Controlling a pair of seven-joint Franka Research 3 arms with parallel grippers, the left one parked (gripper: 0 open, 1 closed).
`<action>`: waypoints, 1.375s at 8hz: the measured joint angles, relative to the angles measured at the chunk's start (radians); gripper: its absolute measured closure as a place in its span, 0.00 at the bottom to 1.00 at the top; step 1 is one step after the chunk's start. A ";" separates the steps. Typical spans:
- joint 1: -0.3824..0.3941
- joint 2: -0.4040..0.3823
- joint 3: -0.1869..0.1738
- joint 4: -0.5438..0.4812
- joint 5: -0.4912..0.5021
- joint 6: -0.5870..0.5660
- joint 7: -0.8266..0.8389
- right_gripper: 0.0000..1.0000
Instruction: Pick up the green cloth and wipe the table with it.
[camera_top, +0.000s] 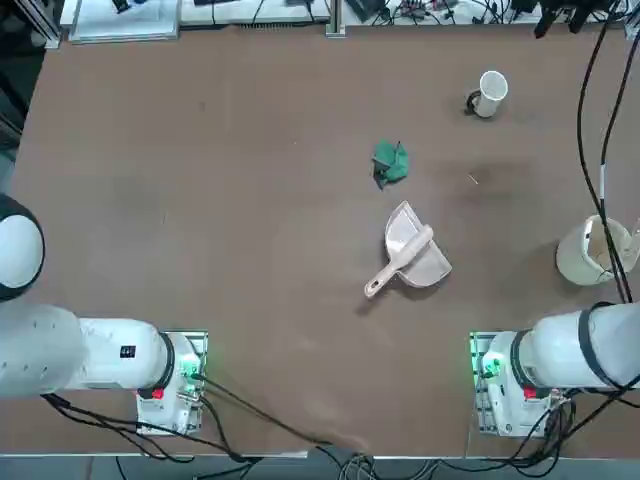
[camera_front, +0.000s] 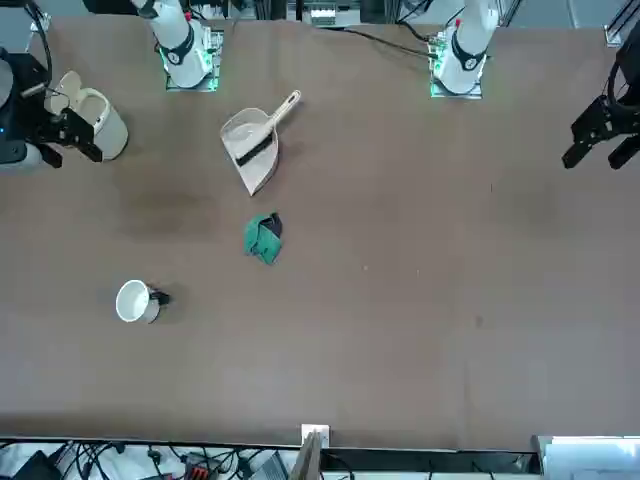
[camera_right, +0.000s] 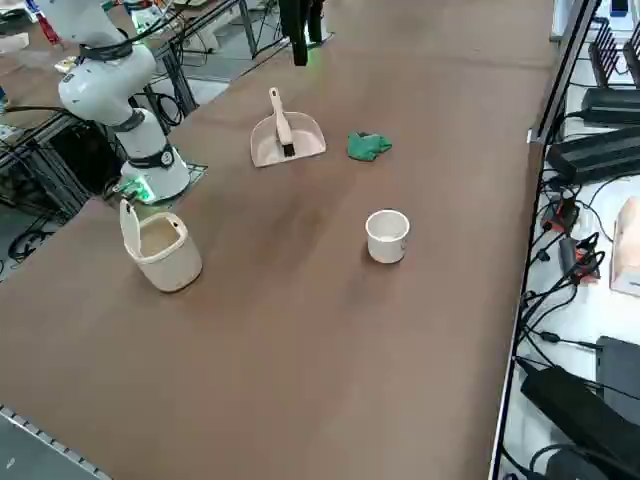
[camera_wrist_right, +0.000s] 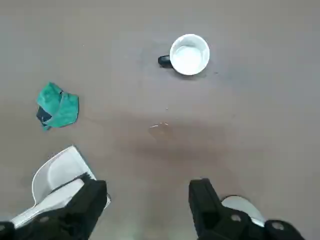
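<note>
The wet spot needs to be wiped off the table, so my right gripper should next pick up the green cloth by its crumpled middle (camera_front: 264, 239) (camera_wrist_right: 60, 107).
The green cloth (camera_top: 390, 163) lies crumpled on the brown table (camera_top: 200, 200), just beyond the beige dustpan; it also shows in the front view (camera_front: 264, 237), the right side view (camera_right: 368, 146) and the right wrist view (camera_wrist_right: 57, 106). My right gripper (camera_wrist_right: 147, 200) hangs high over the table's right side, near the beige container. It is open, with nothing between its fingers and well short of the cloth. In the front view the gripper (camera_front: 72, 135) is at the far left.
A beige dustpan (camera_top: 415, 255) with a brush in it lies between the cloth and the robot. A white mug (camera_top: 490, 93) stands at the far right. A beige container (camera_top: 590, 250) with an open lid sits near the right edge, under the gripper. Cables hang at the right.
</note>
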 joint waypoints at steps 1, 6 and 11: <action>-0.001 0.000 0.000 0.000 0.000 0.000 0.000 0.00; 0.053 0.041 0.022 -0.027 0.046 0.060 0.107 0.00; 0.309 0.243 0.035 -0.241 0.072 0.477 0.389 0.00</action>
